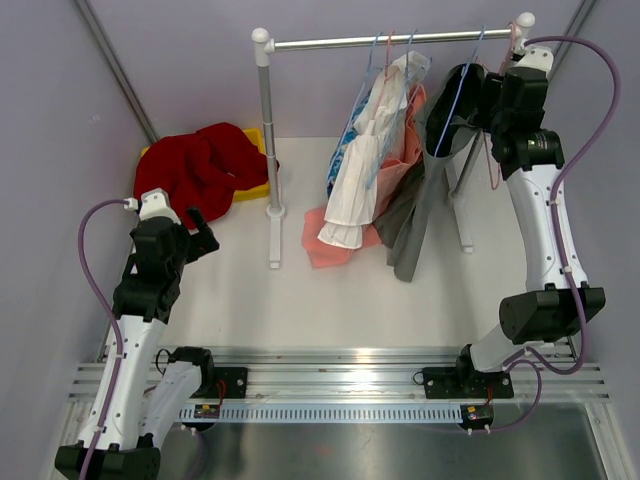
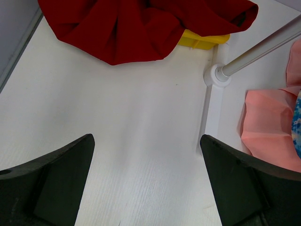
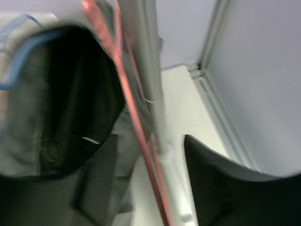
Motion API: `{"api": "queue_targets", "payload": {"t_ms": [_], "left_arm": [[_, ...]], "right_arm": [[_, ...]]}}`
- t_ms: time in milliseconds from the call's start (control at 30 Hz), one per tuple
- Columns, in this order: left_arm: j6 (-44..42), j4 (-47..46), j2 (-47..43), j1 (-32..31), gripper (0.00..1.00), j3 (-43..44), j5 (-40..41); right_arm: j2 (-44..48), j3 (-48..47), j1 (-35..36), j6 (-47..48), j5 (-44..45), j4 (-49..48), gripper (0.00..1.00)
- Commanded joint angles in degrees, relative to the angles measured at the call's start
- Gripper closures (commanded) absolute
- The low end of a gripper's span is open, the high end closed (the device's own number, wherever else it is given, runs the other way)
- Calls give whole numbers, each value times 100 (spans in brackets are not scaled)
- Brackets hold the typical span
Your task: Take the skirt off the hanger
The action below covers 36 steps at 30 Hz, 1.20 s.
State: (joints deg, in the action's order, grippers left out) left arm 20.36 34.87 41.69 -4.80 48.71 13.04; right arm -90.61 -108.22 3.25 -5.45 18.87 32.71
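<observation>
I will next grab the blue hanger with my right gripper by its bare near arm (image 1: 458,98) (image 3: 26,48), so the skirt stays free to pull off.
The dark grey skirt (image 1: 437,140) hangs from a blue hanger (image 1: 460,85) at the right end of the rack rail (image 1: 390,41). In the right wrist view its open waist (image 3: 61,94) and the blue hanger (image 3: 16,61) fill the left side. My right gripper (image 1: 484,97) is up at the skirt's right edge, open (image 3: 150,183). A bare red hanger wire (image 3: 127,99) and the rack's post (image 3: 146,56) run between its fingers. Its left finger (image 3: 96,188) lies against the grey fabric. My left gripper (image 1: 200,232) is open and empty, low over the table (image 2: 146,155).
A white, a blue-patterned and a pink garment (image 1: 375,150) hang left of the skirt. A pink cloth (image 2: 268,122) lies on the table. A red garment (image 1: 205,165) covers a yellow bin (image 2: 202,40) at back left. The rack's left post (image 1: 269,130) stands on its base (image 2: 216,75).
</observation>
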Motion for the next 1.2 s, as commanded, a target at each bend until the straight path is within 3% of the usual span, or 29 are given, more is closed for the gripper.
{"api": "queue_targets", "payload": {"t_ms": [0, 33, 100, 167, 533, 633, 800, 1167], "left_arm": [[-94, -130, -91, -30, 1, 51, -29], [-94, -130, -74, -30, 1, 51, -29], [-94, -130, -65, -21, 1, 51, -47], [-94, -130, -47, -30, 1, 60, -64], [-85, -130, -38, -30, 1, 51, -29], [-85, -121, -30, -30, 1, 60, -21], [-76, -121, -30, -30, 1, 69, 6], [-85, -112, -21, -30, 1, 77, 50]], "right_arm": [[8, -111, -114, -17, 309, 359, 30], [34, -111, -114, -35, 336, 376, 13], [139, -102, -114, -43, 389, 421, 3], [314, -120, -114, -52, 407, 473, 0], [1273, -594, -114, -272, -111, 640, 0], [1405, -691, -122, -254, -848, 562, 1], [1028, -990, -96, -605, -2298, 754, 4], [457, -946, 44, -878, -2705, 658, 8]]}}
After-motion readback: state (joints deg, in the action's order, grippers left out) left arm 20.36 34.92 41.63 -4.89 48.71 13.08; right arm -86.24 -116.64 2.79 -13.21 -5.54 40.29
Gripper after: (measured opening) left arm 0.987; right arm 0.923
